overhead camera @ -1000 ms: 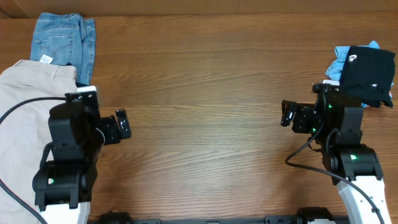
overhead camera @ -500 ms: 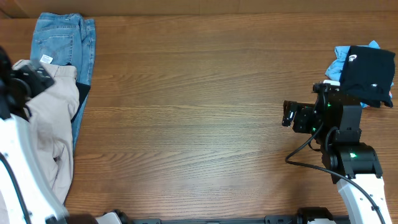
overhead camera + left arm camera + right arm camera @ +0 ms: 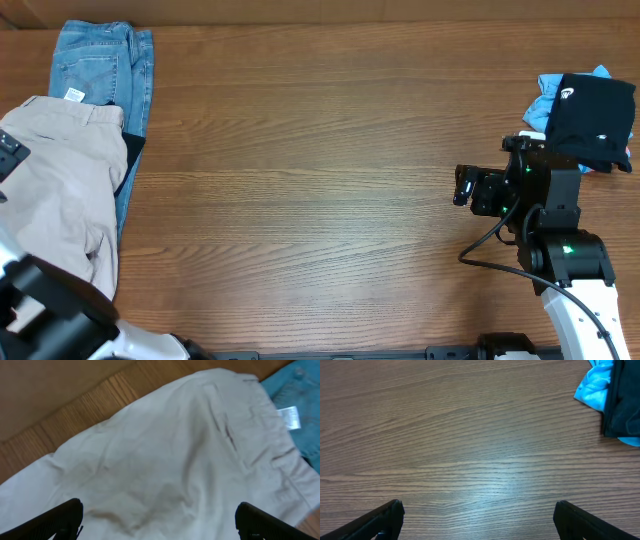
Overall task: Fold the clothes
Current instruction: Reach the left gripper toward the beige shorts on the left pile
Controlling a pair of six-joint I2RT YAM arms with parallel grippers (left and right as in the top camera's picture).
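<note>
The light beige trousers need to come off the jeans for folding. My left gripper needs to grab the rumpled cloth near the waistband of the light beige trousers [image 3: 60,190] next.
Light beige trousers [image 3: 60,190] lie rumpled at the table's left edge, their waistband toward the far side; in the left wrist view the trousers [image 3: 165,450] fill most of the frame. Partly under them lie blue jeans [image 3: 100,65], a corner of the jeans [image 3: 300,405] also showing by the waistband. My left gripper [image 3: 159,510] hovers open above the beige cloth, holding nothing. At the far right a black garment [image 3: 592,120] rests on a light blue one [image 3: 548,100]. My right gripper [image 3: 461,187] stands open over bare wood [image 3: 479,508], left of that pile.
The wooden table [image 3: 330,150] stretches between the two piles. The left arm's body [image 3: 50,310] fills the bottom left corner. The black garment [image 3: 625,405] and the blue cloth [image 3: 595,385] show at the right wrist view's top right.
The left arm has swung away from the table's middle-left, out to the left edge over the beige trousers. The right arm has not moved.
</note>
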